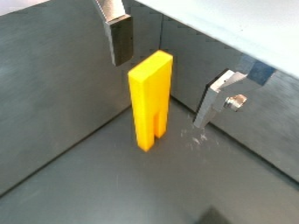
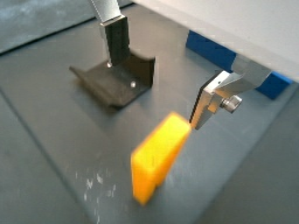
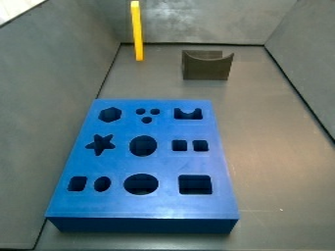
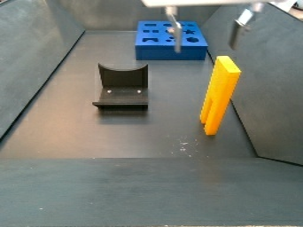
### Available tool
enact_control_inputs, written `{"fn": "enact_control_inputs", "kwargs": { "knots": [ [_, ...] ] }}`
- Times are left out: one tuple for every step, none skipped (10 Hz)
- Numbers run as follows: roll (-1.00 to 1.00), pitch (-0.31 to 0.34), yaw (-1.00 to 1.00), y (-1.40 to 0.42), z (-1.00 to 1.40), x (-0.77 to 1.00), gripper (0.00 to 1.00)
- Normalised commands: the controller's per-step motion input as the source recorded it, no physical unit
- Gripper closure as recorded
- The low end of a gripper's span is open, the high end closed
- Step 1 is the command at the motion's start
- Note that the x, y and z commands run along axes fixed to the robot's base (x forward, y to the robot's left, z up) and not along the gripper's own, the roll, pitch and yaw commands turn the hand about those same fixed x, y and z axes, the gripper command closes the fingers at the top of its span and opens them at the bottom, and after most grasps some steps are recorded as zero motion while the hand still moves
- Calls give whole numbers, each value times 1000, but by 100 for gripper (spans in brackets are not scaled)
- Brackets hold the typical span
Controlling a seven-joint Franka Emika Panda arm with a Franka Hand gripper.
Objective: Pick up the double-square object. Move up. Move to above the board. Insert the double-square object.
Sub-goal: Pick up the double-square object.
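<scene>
My gripper grabs the yellow peg by its solid top end [image 1: 151, 66] next, so its forked lower end stays free to enter the board.
The double-square object [image 1: 149, 96] is a long yellow peg standing upright on the dark floor close to a wall; it shows in both side views [image 3: 135, 29] [image 4: 218, 93] and in a wrist view [image 2: 158, 157]. My gripper [image 1: 167, 70] is open and empty, hovering above the peg's top with one finger on each side, not touching it; it also shows in a wrist view [image 2: 163, 72] and at the top of a side view [image 4: 210, 19]. The blue board [image 3: 164, 211] with shaped cut-outs lies flat on the floor, away from the peg, also seen in a side view [image 4: 160, 51].
A dark olive-grey notched block [image 3: 206, 64] sits on the floor off to the side of the peg, also in a side view [image 4: 122, 87] and a wrist view [image 2: 114, 79]. Grey walls enclose the floor on all sides.
</scene>
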Motion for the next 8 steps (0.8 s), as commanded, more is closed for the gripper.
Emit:
{"fn": "enact_control_inputs", "kwargs": {
  "knots": [
    [0,-77,29,457,-240,-591,0],
    [0,-74,51,409,-306,-534,0],
    [41,-96,34,317,-411,-551,0],
    [126,-191,3,117,-597,-529,0],
    [144,-240,26,29,-737,-363,0],
    [0,0,0,0,0,0,100],
    [0,0,0,0,0,0,100],
    [0,0,0,0,0,0,100]
  ]
}}
